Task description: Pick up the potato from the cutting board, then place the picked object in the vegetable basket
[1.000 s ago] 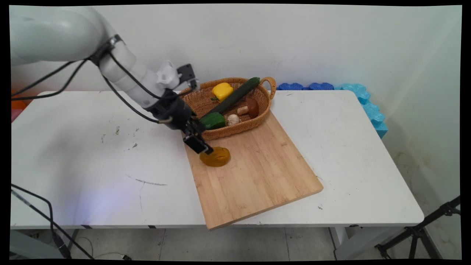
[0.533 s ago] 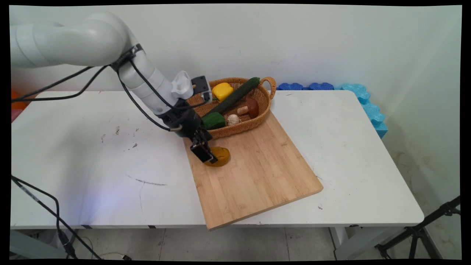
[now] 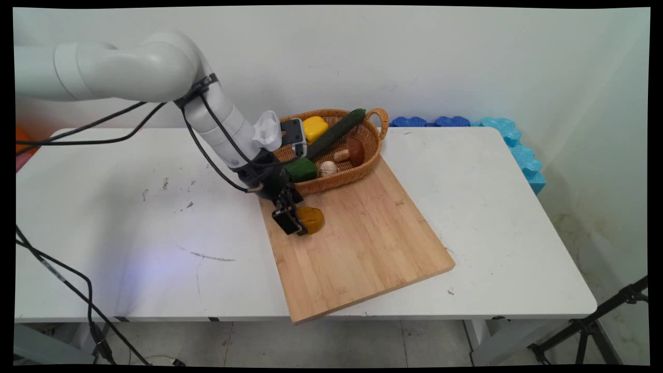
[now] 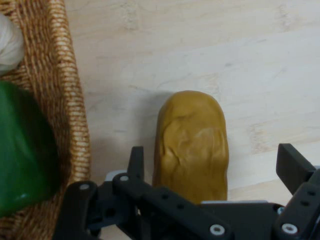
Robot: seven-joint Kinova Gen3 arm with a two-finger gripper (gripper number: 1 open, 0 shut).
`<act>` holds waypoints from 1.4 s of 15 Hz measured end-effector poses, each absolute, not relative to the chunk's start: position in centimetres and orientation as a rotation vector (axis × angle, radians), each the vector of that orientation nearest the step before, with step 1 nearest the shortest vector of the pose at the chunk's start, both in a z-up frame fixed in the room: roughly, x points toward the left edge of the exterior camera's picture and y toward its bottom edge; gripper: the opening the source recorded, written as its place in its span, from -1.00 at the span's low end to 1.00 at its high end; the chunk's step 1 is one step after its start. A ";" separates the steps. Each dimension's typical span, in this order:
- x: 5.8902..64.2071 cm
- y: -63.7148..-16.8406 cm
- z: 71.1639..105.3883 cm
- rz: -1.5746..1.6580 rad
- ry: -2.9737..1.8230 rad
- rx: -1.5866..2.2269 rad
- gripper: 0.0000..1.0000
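The potato (image 3: 312, 219) will go into the wicker basket (image 3: 373, 150), so my gripper will grab it by its long sides next.
A brownish-yellow potato (image 3: 312, 219) (image 4: 192, 142) lies on the wooden cutting board (image 3: 362, 243) near its far left corner. My gripper (image 3: 293, 224) (image 4: 212, 167) is open and low over the potato, one finger on each side of it with a gap on both sides. In the hand view the left fingertip (image 4: 136, 162) stands beside the potato's left flank and the right fingertip (image 4: 295, 167) is off to its right. The wicker basket (image 3: 373, 150) (image 4: 70, 95) sits just behind, its rim close to my hand.
The basket holds a green pepper (image 3: 301, 170) (image 4: 22, 150), a yellow pepper (image 3: 315, 127), a cucumber (image 3: 336, 132), a mushroom (image 3: 353, 151) and a garlic bulb (image 3: 328, 168). Blue foam pieces (image 3: 513, 145) line the far right edge. Black cables (image 3: 62, 280) hang at the left.
The arm has swung right and the gripper has come down and forward, moving from the potato's left edge to straddle it.
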State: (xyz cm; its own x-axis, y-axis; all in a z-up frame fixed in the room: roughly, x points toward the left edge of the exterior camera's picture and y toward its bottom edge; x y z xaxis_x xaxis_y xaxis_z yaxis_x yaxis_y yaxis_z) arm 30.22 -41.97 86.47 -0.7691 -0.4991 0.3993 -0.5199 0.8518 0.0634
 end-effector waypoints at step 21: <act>31.0 -41.9 92.3 0.057 -2.543 0.746 -1.00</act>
